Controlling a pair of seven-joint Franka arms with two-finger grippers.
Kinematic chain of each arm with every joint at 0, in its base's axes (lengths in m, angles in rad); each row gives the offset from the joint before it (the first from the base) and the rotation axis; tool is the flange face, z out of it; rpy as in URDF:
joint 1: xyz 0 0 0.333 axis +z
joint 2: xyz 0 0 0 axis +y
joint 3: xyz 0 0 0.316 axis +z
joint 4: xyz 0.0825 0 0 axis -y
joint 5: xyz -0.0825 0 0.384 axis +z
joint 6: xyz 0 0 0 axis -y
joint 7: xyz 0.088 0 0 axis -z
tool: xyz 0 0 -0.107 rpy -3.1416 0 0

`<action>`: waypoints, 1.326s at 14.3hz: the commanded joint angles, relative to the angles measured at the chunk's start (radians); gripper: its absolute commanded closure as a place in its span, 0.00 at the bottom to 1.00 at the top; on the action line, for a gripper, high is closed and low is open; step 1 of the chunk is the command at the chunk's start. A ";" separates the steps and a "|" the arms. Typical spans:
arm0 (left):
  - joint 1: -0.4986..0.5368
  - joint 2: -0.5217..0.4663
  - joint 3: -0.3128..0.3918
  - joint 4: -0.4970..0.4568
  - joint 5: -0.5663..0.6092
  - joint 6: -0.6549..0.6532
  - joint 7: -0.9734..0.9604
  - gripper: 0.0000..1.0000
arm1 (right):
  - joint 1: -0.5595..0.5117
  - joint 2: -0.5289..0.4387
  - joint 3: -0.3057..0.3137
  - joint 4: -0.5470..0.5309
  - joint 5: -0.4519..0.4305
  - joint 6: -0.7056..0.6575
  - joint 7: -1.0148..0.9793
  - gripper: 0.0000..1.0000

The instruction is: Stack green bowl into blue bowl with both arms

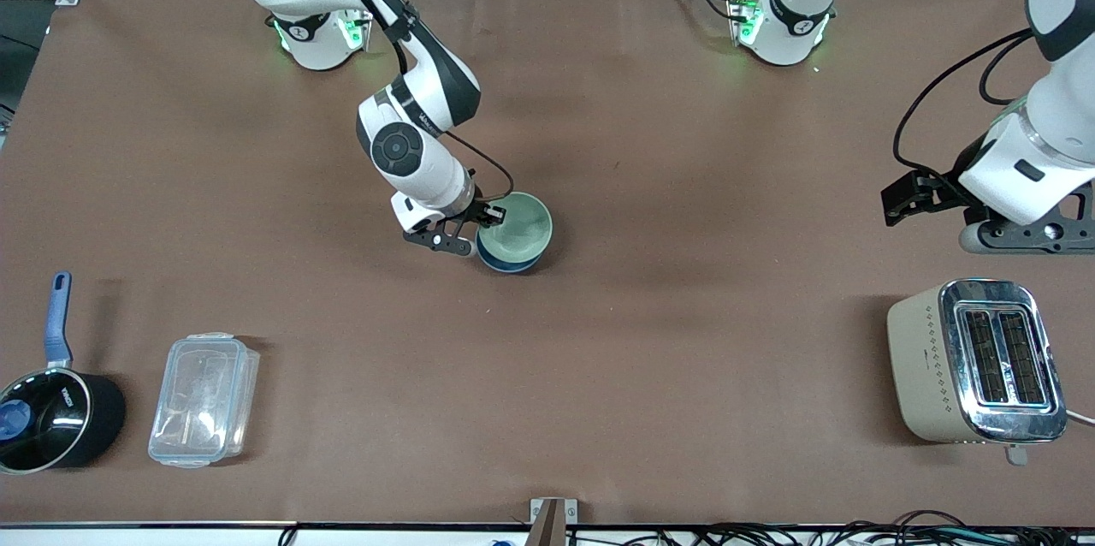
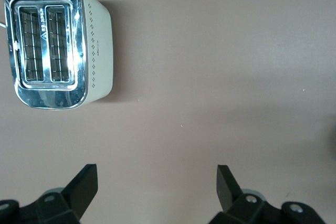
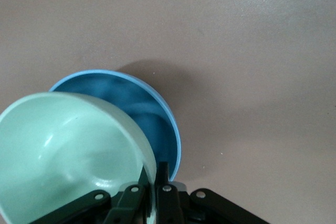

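The green bowl's bottom is inside the blue bowl's rim, so the green bowl would stay nested, and I need to open my right gripper now.
The green bowl [image 1: 522, 222] sits tilted in the blue bowl [image 1: 506, 263] near the middle of the table. My right gripper [image 1: 484, 218] is shut on the green bowl's rim, one finger inside and one outside. In the right wrist view the green bowl [image 3: 63, 150] covers much of the blue bowl [image 3: 152, 119], and my right gripper [image 3: 153, 174] pinches the green rim. My left gripper [image 1: 907, 199] is open and empty over bare table at the left arm's end; in the left wrist view its fingertips [image 2: 86, 179] stand wide apart.
A cream toaster [image 1: 975, 362] stands near the front camera at the left arm's end, also in the left wrist view [image 2: 52, 40]. A clear plastic container [image 1: 204, 399] and a black saucepan with a blue handle [image 1: 51, 409] lie at the right arm's end.
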 commanded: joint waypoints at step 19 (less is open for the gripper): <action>0.007 -0.036 -0.015 -0.037 -0.031 -0.020 0.000 0.00 | -0.455 -0.466 -0.025 0.201 -0.312 -0.585 -0.407 0.00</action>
